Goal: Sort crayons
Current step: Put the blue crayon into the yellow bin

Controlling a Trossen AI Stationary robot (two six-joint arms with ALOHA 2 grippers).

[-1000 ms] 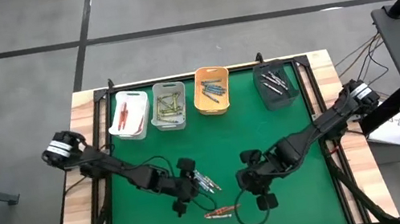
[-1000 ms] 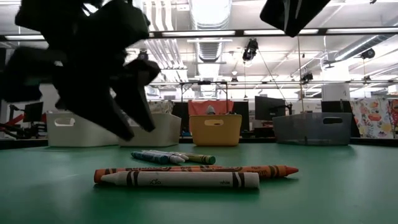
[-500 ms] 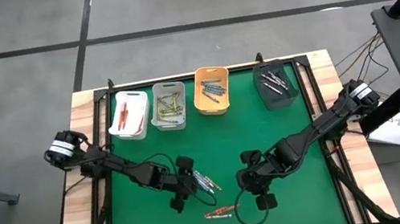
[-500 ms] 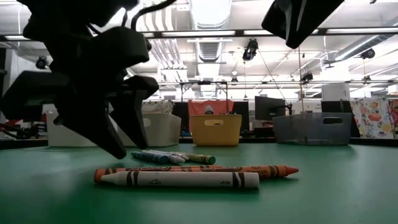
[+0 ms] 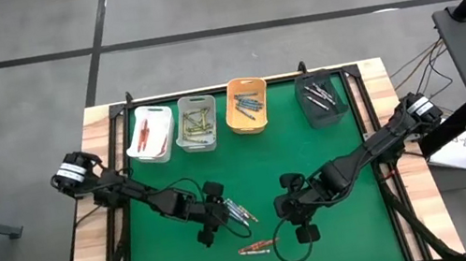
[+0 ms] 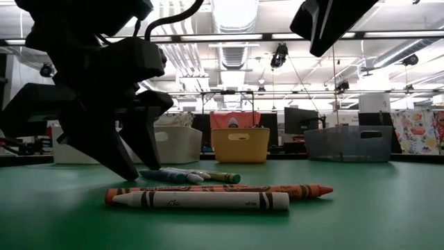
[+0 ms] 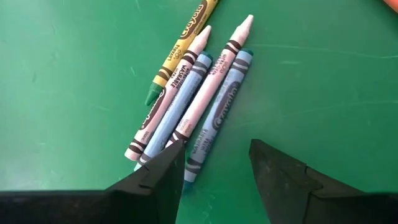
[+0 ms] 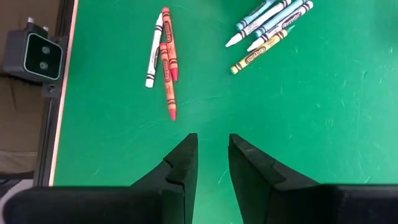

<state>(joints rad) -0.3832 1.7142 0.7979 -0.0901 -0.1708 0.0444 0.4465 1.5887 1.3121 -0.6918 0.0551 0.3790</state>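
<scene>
I should grab the outer blue crayon next with my left gripper, by its body [image 7: 198,154] beside its pointed tip, to sort it into the orange bin.
Several crayons [image 7: 199,93], yellow, pale and blue, lie side by side flat on the green mat [image 5: 313,155]. My left gripper [image 7: 214,180] is open and low over their near ends. One finger [image 7: 165,177] stands beside the outer blue crayon, the other [image 7: 280,180] over bare mat. I cannot tell whether a finger touches a crayon. Closer to the near edge lie a white crayon [image 6: 201,201] and two orange-red ones [image 6: 222,189]. My right gripper [image 8: 212,165] hangs high over the mat, open by a narrow gap, with nothing between its fingers.
Along the far edge stand a white bin [image 5: 150,133], a pale grey bin [image 5: 197,122], an orange bin [image 5: 246,105] and a dark bin [image 5: 321,99], each with crayons inside. The low camera [image 8: 37,53] sits at the mat's near edge. Bare mat lies between bins and arms.
My left gripper has sunk toward the mat and drawn in over the near ends of the side-by-side crayons, tipping a little and staying open. The crayons have not moved.
</scene>
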